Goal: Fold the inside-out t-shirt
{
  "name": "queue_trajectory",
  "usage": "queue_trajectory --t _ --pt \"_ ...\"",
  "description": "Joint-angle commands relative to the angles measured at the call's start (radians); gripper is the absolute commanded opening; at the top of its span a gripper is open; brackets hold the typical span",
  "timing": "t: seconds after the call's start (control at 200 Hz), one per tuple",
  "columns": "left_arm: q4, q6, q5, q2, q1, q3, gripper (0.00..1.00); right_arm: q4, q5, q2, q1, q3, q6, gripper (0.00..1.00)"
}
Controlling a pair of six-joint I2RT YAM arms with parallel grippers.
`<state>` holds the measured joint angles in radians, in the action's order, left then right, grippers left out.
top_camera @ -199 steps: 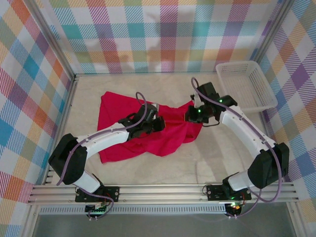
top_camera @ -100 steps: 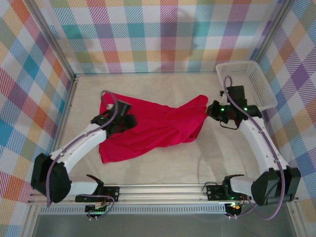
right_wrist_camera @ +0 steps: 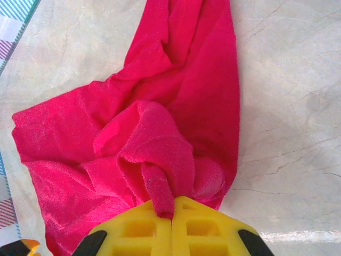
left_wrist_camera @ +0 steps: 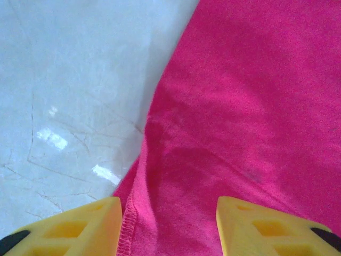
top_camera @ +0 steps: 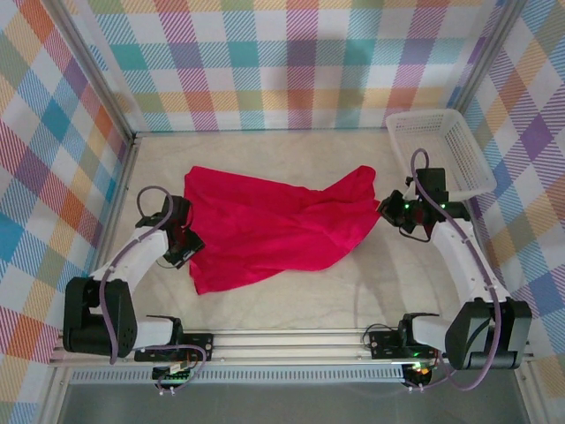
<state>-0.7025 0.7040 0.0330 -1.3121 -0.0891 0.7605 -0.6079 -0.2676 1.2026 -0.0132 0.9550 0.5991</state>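
I need to lift and spread the t-shirt for folding, so next my left gripper should grab the t-shirt's stitched hem, opposite the right gripper's bunched corner.
The inside-out t-shirt is a wrinkly bright red cloth spread across the middle of the table. My left gripper is at the shirt's left edge, open, its yellow fingers straddling a stitched hem of the shirt with nothing pinched. My right gripper is at the shirt's right corner, shut on a bunched fold of the red cloth; the yellow fingertips meet with the fabric clamped between them.
A white plastic basket stands at the back right, just behind the right arm. Plaid walls enclose the table on three sides. Bare pale tabletop lies in front of the shirt and left of it.
The left gripper let go of the shirt's middle, opened and moved left to its left edge. The right gripper pulled its corner to the right, stretching the shirt wider.
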Motion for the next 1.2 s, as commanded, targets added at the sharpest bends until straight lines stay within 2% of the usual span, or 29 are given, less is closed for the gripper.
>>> queue_trajectory --t 0.0,0.075,0.295,0.695,1.07,1.2 --pt "0.010 0.011 -0.017 -0.027 0.011 -0.031 0.47 0.037 -0.048 0.008 0.008 -0.009 0.009 0.00" --pt "0.021 0.013 -0.007 -0.052 0.011 -0.032 0.44 0.036 -0.053 0.009 0.009 -0.006 0.007 0.00" --pt "0.040 0.013 0.041 -0.088 0.024 -0.014 0.44 0.026 -0.064 0.003 0.011 0.001 0.001 0.00" --pt "0.162 -0.021 -0.021 -0.090 0.073 -0.021 0.46 0.021 -0.096 0.006 0.010 0.010 0.004 0.00" --pt "0.192 -0.026 -0.038 -0.114 0.097 -0.037 0.40 0.013 -0.097 -0.005 0.011 0.021 0.011 0.00" --pt "0.182 -0.025 -0.031 -0.127 0.112 -0.045 0.45 0.016 -0.104 0.001 0.011 0.022 0.014 0.00"
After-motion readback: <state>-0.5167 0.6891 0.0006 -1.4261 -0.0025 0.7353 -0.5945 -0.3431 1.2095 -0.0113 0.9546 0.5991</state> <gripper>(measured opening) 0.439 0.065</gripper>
